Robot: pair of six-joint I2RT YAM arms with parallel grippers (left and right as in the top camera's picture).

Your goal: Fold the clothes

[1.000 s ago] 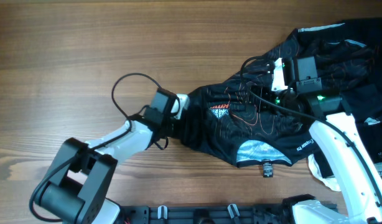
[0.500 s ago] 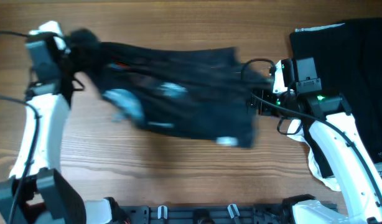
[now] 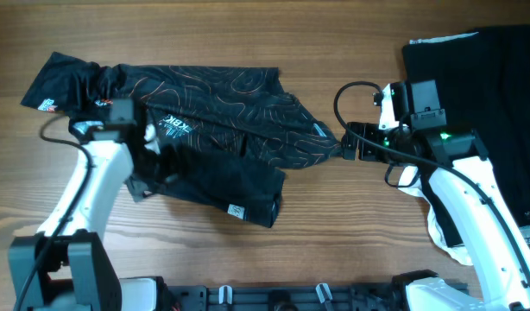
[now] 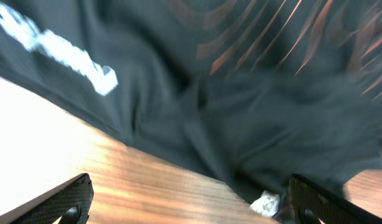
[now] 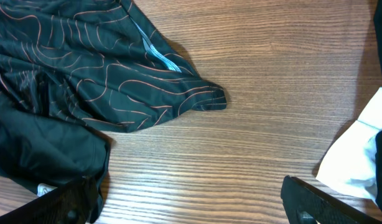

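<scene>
My right gripper grabs the point of its hem [image 3: 334, 148] next, to spread the jersey flat for folding.
The black jersey [image 3: 239, 104] with thin orange contour lines lies crumpled and stretched out across the left half of the table, one end bunched at the far left. A point of its hem reaches toward my right gripper [image 3: 348, 143], which stands open just beyond it, touching nothing. My left gripper [image 3: 151, 155] hovers over the jersey's lower middle, open and empty. The left wrist view shows blurred black cloth [image 4: 241, 112] ahead of the wide-apart left gripper [image 4: 191, 202]. In the right wrist view the jersey's tip [image 5: 203, 99] lies ahead of the open right gripper [image 5: 191, 208].
Another black garment [image 3: 481, 69] covers the far right corner. A white cloth [image 3: 446, 238] lies under the right arm, and its edge [image 5: 359, 155] shows in the right wrist view. Bare wooden table [image 3: 248, 34] runs along the back and the front [image 5: 272, 74].
My left arm swept the jersey from the middle to the left side, then opened and let it drop; it now lies spread out there. The right arm has stayed put, open.
</scene>
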